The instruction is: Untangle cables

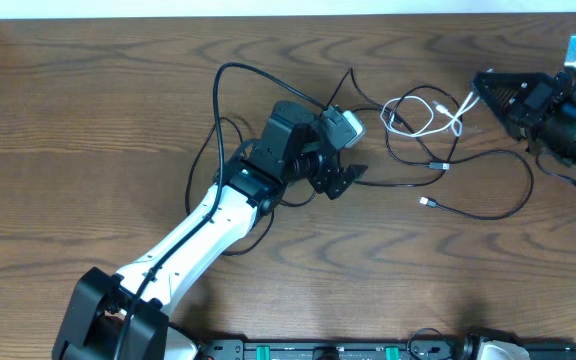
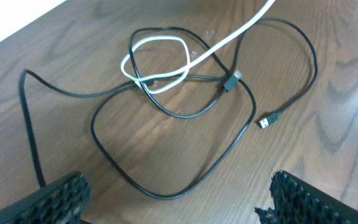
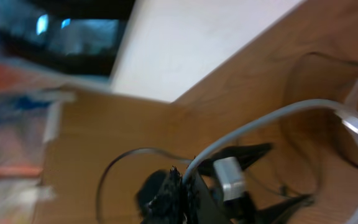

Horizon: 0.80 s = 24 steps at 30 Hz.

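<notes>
I need to grab the white cable next with my left gripper to untangle it, by the raised stretch between its loop among the black cables and my right gripper.
A short white cable lies in loops at the table's back centre, tangled with thin black cables that spread around it. My right gripper is shut on one end of the white cable, which runs in a slack curve from the jaws toward the loops. My left gripper hovers open just left of the tangle. In the left wrist view its fingers stand wide apart over a black loop, with the white loop and two black plug ends beyond.
One long black cable arcs behind and around the left arm. The table's far edge runs along the top. A black rail lines the front edge.
</notes>
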{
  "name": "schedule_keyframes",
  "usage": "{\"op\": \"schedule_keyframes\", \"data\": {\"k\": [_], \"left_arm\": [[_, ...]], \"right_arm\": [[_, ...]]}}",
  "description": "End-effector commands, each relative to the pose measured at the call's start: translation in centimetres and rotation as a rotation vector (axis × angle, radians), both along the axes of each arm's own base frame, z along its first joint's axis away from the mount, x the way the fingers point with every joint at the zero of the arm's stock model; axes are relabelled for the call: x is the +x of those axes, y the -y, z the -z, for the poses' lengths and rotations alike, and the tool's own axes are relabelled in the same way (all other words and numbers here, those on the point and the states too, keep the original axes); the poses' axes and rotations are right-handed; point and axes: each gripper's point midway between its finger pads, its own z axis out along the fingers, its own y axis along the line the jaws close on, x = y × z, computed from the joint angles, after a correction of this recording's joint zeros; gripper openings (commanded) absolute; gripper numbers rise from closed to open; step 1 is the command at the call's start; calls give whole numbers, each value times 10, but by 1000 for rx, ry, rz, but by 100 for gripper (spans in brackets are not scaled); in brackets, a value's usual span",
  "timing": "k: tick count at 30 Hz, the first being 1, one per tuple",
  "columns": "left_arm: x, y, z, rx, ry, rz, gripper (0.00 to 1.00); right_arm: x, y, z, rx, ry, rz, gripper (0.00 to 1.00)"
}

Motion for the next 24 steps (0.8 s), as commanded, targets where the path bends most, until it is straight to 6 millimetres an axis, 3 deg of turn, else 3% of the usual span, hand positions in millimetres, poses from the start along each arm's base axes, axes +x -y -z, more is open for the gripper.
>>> {"op": "schedule_keyframes", "data": {"k": [1,6,12,18,24], "left_arm": [[7,2,-3,4,52,4,93],[11,14,-1,-14,78,21,93],[13,50,-1,-74,163,77,93],[15,66,2,-104,202,98,93],[18,78,-21,-173,292,110,93]], "right_arm": [[-22,-20,-20,106,6,-159,1],[-25,-23,-24,121,16,-187,1],[-25,-23,-24,128,8,-187,1],[-25,-23,-24,129,8,-190,1],[-26,-24,-24,131,8,-194,1]]}}
